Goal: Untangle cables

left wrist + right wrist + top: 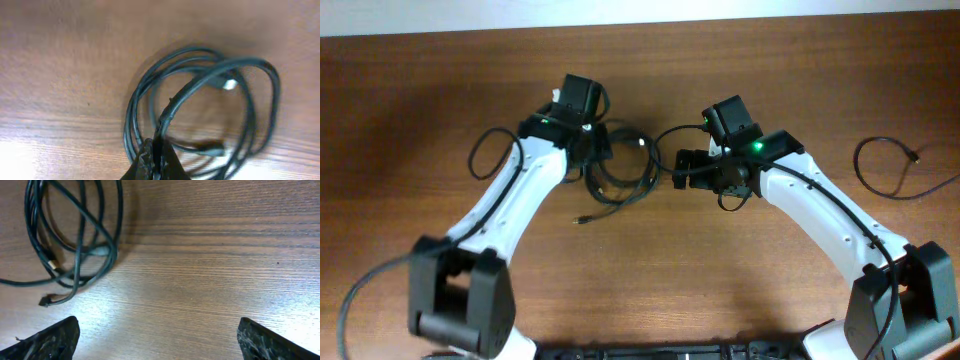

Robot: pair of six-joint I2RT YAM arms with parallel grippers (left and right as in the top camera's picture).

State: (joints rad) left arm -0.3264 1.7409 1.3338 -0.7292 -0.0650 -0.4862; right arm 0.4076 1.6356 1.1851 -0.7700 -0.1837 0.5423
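The cable will be grabbed next by its outer loop [653,178] with my right gripper, so the cable's trailing plug end [583,219] stays free to slip out of the tangle.
The cables form a loose coil of thin black cord [625,178] at the table's middle, with a small plug end [582,216] trailing toward the front. My left gripper [592,168] is at the coil's left side. In the left wrist view it [155,152] is shut on one strand, and the loops [250,115] spread beyond it with a pale plug [228,84]. My right gripper [678,170] is open and empty just right of the coil. In the right wrist view it [160,340] is over bare wood, with the coil [75,230] at upper left.
Another thin black cable [885,165] lies apart at the far right of the wooden table [650,270]. A black loop [490,155] sits beside the left arm; I cannot tell whether it is fixed to the arm.
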